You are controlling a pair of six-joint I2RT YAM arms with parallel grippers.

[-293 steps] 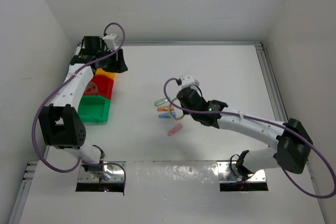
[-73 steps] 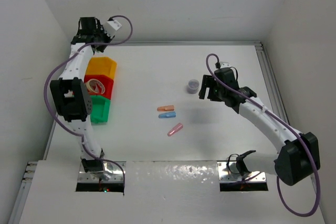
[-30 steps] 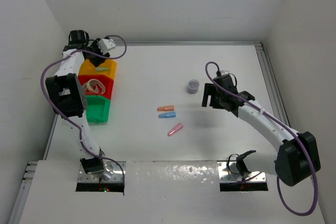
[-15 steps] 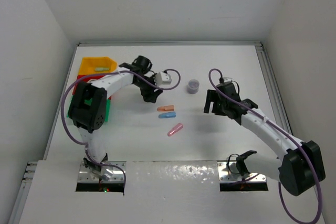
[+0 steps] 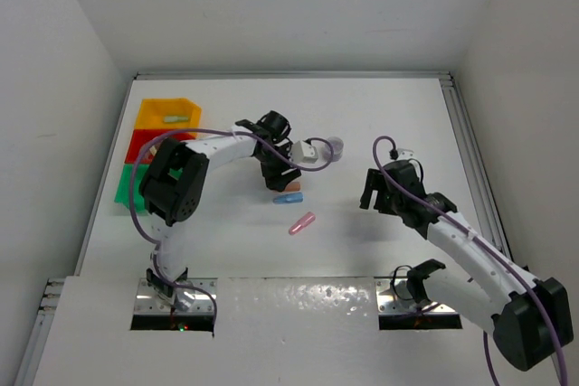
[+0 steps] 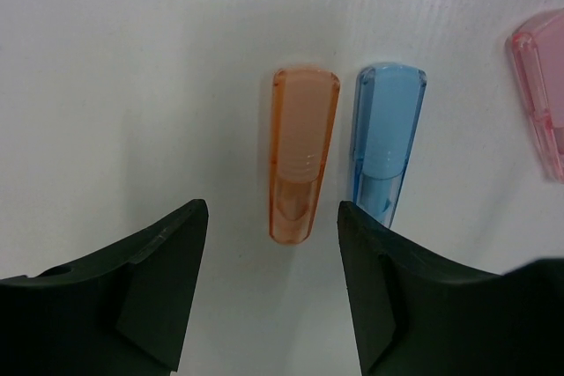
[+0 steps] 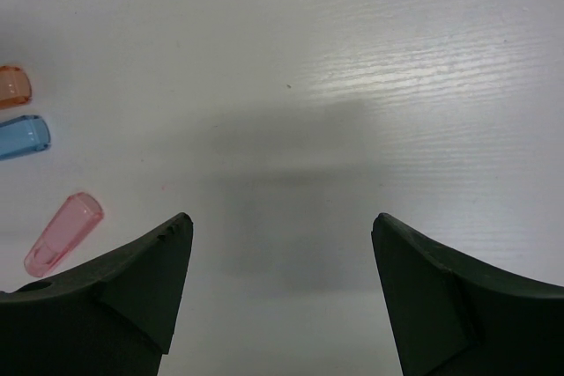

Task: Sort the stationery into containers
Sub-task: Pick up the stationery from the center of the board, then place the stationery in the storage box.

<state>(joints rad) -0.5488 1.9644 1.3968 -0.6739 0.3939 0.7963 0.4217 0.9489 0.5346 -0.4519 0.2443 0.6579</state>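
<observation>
The orange capsule [image 6: 302,165] has a wider body that needs to stay free to enter the yellow bin. My left gripper should grab the capsule by its clear end [image 6: 292,214] next.
My left gripper [image 6: 271,209] hangs open just above the table, its jaws on either side of the near end of an orange capsule [image 6: 302,165]. A blue capsule [image 6: 388,143] lies right beside it and a pink capsule [image 6: 539,103] further right. From the top view the left gripper [image 5: 276,178] covers the orange piece, with the blue capsule [image 5: 288,198] and pink capsule [image 5: 302,222] below it. A grey-purple cylinder [image 5: 333,148] stands just beyond. My right gripper [image 5: 375,192] is open over bare table. A green capsule [image 5: 175,119] lies in the yellow bin [image 5: 154,108].
The red bin [image 5: 143,140] and green bin [image 5: 125,187] stand in a column below the yellow one at the table's left edge. The left arm's purple cable [image 5: 298,162] loops above the capsules. A metal rail [image 5: 463,133] runs along the right side.
My left arm has swung from the bins to the middle and come down over the orange capsule. The right arm has drawn back toward the near right, still open.
</observation>
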